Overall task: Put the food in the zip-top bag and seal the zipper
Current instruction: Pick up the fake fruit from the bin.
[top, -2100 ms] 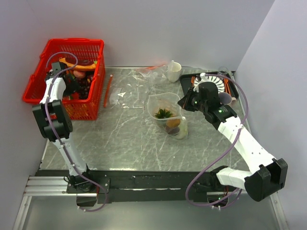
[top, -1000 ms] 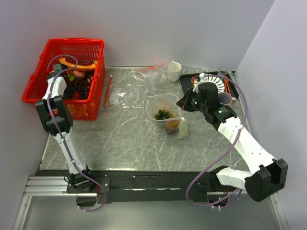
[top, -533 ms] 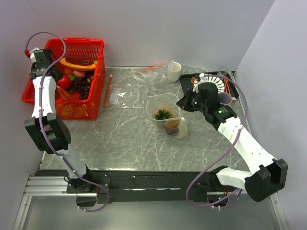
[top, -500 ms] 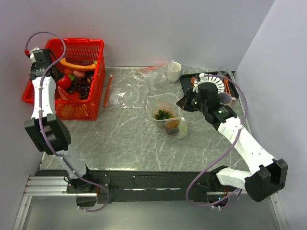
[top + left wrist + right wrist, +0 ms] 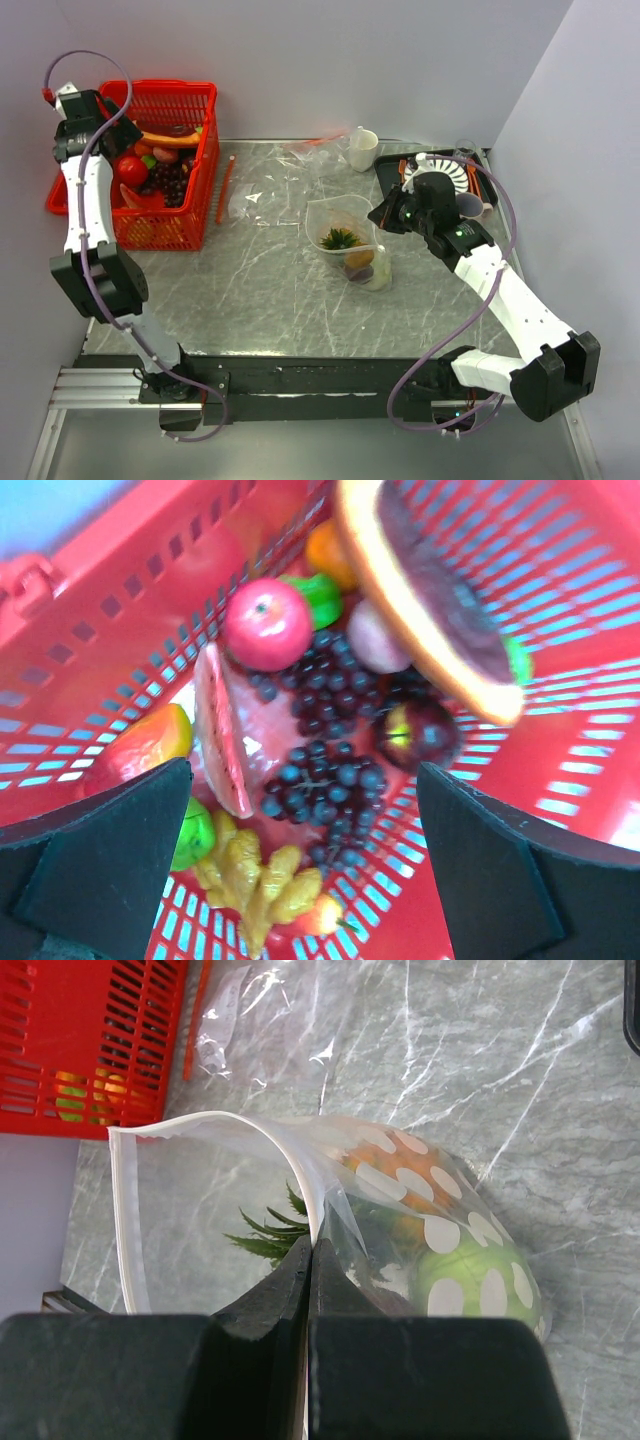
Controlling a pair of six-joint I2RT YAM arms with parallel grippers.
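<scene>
I should next grab the watermelon slice with my left gripper across its thin sides, toward the slice's end near the ginger (image 5: 137,203). The slice's far end then stays free to go into the bag.
The zip-top bag (image 5: 340,222) stands open mid-table. It holds the dark-green tuft (image 5: 341,238), a red-orange piece (image 5: 363,257), a purple piece (image 5: 357,270) and the light-green fruit (image 5: 379,271). My right gripper (image 5: 386,215) is shut on the bag's mouth edge. In the right wrist view the gripper (image 5: 312,1247) pinches the white zipper (image 5: 124,1222) strip, with the tuft (image 5: 270,1232) and the green fruit (image 5: 470,1275) behind the plastic. My left gripper (image 5: 105,132) is open and empty above the red basket (image 5: 190,215). In the left wrist view it (image 5: 305,880) hangs over the toy foods.
The basket (image 5: 590,740) holds a red apple (image 5: 266,623), a grape bunch (image 5: 330,742), a watermelon slice (image 5: 218,730), ginger (image 5: 255,875) and a long curved orange piece (image 5: 430,600). A second clear bag (image 5: 255,195) with an orange-red strip (image 5: 224,190), a white cup (image 5: 362,150) and a black tray (image 5: 390,175) stand behind.
My left arm has lifted out of the basket and swung up toward the back left, gripper empty. The right arm and the bag have not moved.
</scene>
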